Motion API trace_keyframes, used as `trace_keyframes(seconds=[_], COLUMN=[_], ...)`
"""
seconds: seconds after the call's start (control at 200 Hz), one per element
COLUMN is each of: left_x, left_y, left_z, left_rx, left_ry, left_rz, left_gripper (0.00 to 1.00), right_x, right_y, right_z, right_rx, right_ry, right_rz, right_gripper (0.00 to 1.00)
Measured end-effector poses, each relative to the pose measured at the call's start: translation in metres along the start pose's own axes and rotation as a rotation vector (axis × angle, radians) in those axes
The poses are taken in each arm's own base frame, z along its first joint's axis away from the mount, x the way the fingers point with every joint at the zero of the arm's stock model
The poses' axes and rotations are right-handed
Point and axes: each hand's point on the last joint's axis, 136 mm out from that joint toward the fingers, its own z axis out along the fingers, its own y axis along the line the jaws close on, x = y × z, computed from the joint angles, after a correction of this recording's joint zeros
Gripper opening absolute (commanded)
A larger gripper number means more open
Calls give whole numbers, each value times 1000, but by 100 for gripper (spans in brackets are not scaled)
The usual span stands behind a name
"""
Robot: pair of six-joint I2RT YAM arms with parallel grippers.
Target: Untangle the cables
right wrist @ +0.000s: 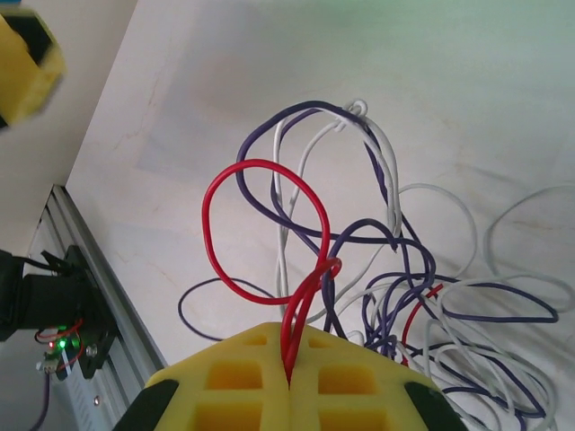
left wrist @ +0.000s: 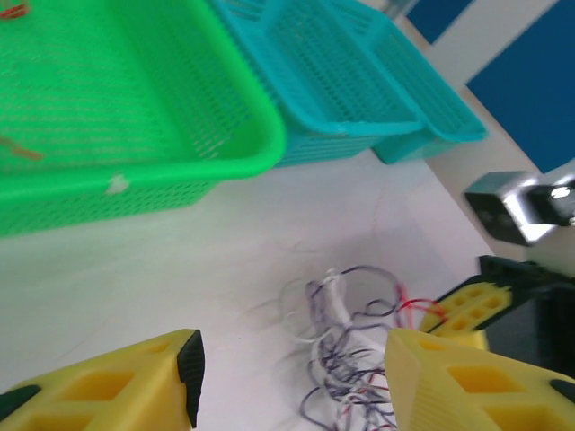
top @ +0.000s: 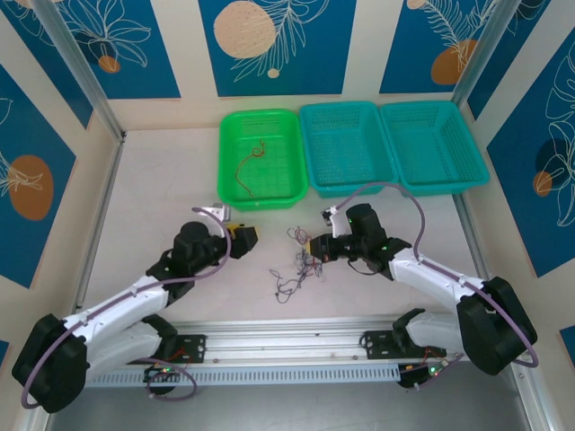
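Note:
The red cable should come out of the tangle (left wrist: 346,350), so my left gripper should next grab it by its free loop (left wrist: 407,306) beyond my right gripper's fingers.
The cables (top: 299,262) lie as a small tangle of purple, white and red wires on the table between the two grippers. My right gripper (right wrist: 289,364) is shut on a red cable (right wrist: 214,247), whose loop stands up from the fingertips above the purple (right wrist: 269,135) and white (right wrist: 384,166) wires. In the top view the right gripper (top: 316,248) sits at the tangle's right edge. My left gripper (left wrist: 292,373) is open with nothing between its fingers, and the tangle (left wrist: 346,350) lies just beyond them. A reddish-brown cable (top: 252,163) lies alone in the green basket (top: 262,199).
Two teal baskets (top: 346,184) (top: 431,184) stand beside the green one along the back. An aluminium rail (top: 287,337) runs across the table's near edge. Framed side walls close in the table left and right.

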Motion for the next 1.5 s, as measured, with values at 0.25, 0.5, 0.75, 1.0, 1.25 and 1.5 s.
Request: trace_keyframes(seconds=[0.25,0.5,0.75,1.0,1.25,1.5], left_x=[-9,49,65,73,48,10], left_y=[-49,-39,-44,-42,-55,-70], left_z=[28,57,70,82,71,35], left_rx=[130,86,111,122,151,125], left_ry=[122,330,370,387,316,232], left_rz=[27,-71,-122,-152,-140,-97], left_gripper=[33,38,34,0,0,0], right_x=[-6,-5,-4,-3,10,35], right_y=[11,10,11,12,-27,-70], right_z=[0,2,6,8,25,39], right_rx=[1,20,22,22,205,341], right_ry=[1,13,31,36,72,97], right_rz=[-42,-41,-43,-48,20,183], right_gripper=[0,0,0,4,15,15])
